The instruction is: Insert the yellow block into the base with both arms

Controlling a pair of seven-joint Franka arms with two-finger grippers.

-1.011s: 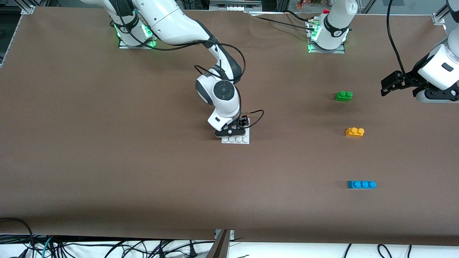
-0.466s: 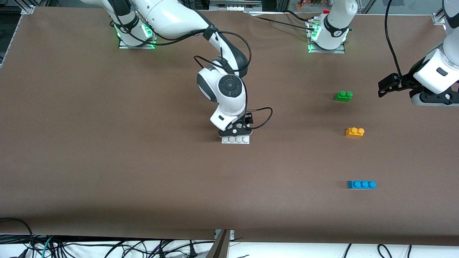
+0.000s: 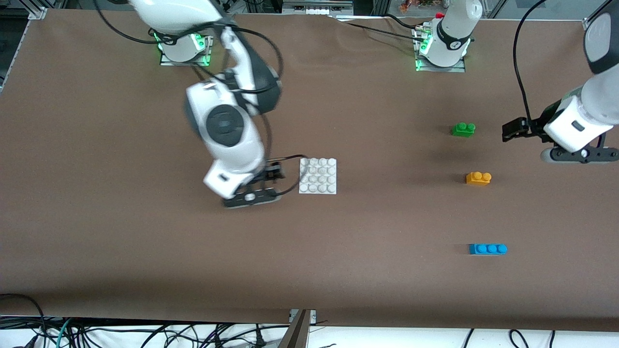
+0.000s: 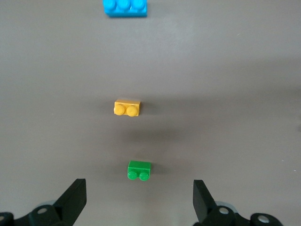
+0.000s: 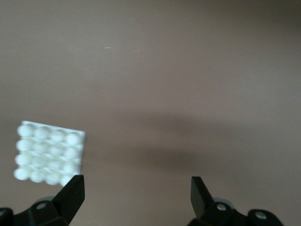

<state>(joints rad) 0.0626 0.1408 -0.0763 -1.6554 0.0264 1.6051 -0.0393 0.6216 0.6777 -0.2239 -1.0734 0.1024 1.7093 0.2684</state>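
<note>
The left gripper reaches the yellow block next and picks it up by its ends, which leaves the block's bottom free to fit the white base.
The yellow block (image 3: pixel 478 178) lies on the table toward the left arm's end, between a green brick (image 3: pixel 463 129) and a blue brick (image 3: pixel 488 249). It also shows in the left wrist view (image 4: pixel 127 108). The white base (image 3: pixel 317 175) lies flat mid-table and shows in the right wrist view (image 5: pixel 49 153). My right gripper (image 3: pixel 251 197) hangs open and empty over bare table beside the base, toward the right arm's end; its wrist view shows the same (image 5: pixel 136 193). My left gripper (image 3: pixel 512 129) is open and empty beside the green brick, toward the left arm's end, as its wrist view shows (image 4: pixel 138 200).
In the left wrist view the green brick (image 4: pixel 139 170) is closest to the fingers, then the yellow block, then the blue brick (image 4: pixel 125 7). Brown table cover (image 3: pixel 145 251) spreads around them. Cables hang along the table edge nearest the camera.
My right gripper has lifted off the base and swung toward the right arm's end, uncovering the whole base. My left gripper has drifted slightly toward the green brick.
</note>
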